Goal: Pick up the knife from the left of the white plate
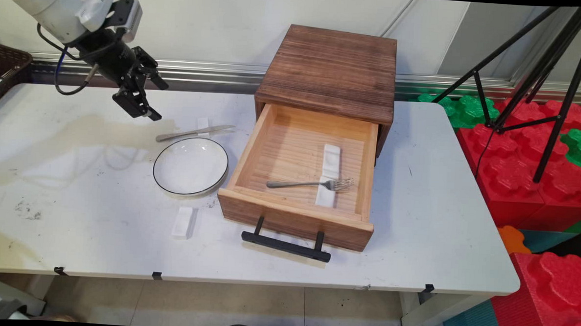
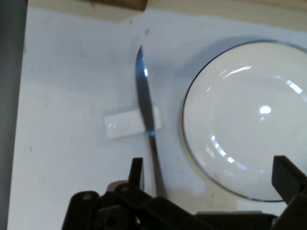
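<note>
The metal knife's handle [image 1: 173,136] is the part my gripper needs to grab next. Then the knife can be set on the white rest in the open drawer.
My gripper [image 1: 157,99] hangs open above the table's back left part, holding nothing. Just below and to its right lies a metal knife [image 1: 194,132], its blade resting across a small white rest [image 1: 203,124]. In the hand view the knife [image 2: 146,115] runs up the middle over the white rest [image 2: 127,125], with my gripper [image 2: 208,175] open around its handle end. A white plate with a dark rim [image 1: 191,166] lies in front of the knife; it fills the right of the hand view [image 2: 247,117].
A wooden box [image 1: 331,69] has its drawer [image 1: 295,217] pulled out, with a fork [image 1: 311,184] on a white rest [image 1: 330,174] inside. Another white rest [image 1: 183,222] lies near the front edge. A dark basket [image 1: 8,67] sits at far left; a tripod [image 1: 539,81] stands right.
</note>
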`<state>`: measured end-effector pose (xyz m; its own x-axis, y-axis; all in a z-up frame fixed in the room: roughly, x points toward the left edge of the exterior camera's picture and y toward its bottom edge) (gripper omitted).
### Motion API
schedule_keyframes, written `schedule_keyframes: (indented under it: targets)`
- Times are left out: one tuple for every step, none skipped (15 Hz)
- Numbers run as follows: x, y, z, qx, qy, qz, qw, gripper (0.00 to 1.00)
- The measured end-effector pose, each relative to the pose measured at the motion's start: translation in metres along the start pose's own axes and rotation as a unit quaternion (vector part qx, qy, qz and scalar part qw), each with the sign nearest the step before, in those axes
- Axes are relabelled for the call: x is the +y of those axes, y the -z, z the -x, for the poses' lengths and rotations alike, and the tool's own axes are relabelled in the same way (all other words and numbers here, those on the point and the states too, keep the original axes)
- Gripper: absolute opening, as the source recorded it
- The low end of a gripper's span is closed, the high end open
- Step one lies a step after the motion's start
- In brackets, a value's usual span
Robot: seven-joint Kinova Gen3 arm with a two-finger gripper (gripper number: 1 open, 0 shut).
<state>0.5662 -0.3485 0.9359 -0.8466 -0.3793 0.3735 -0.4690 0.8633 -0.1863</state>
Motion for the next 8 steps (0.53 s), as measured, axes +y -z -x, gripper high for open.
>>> schedule_keyframes:
  targets:
    - [-0.005,-0.005,0.005,-0.008,0.004,-0.003,1.0,1.0]
    - [-0.01,-0.009,0.01,-0.014,0.006,-0.006,0.9999,1.0]
    - [-0.014,-0.015,0.016,-0.021,0.008,-0.008,0.9997,1.0]
    - [-0.018,-0.021,0.021,-0.028,0.009,-0.009,0.9995,1.0]
    - [-0.022,-0.026,0.025,-0.033,0.01,-0.01,0.9994,1.0]
    - [-0.025,-0.033,0.029,-0.037,0.012,-0.01,0.9992,1.0]
    - [-0.028,-0.04,0.032,-0.041,0.014,-0.01,0.999,1.0]
    - [-0.031,-0.046,0.034,-0.042,0.017,-0.01,0.9989,1.0]
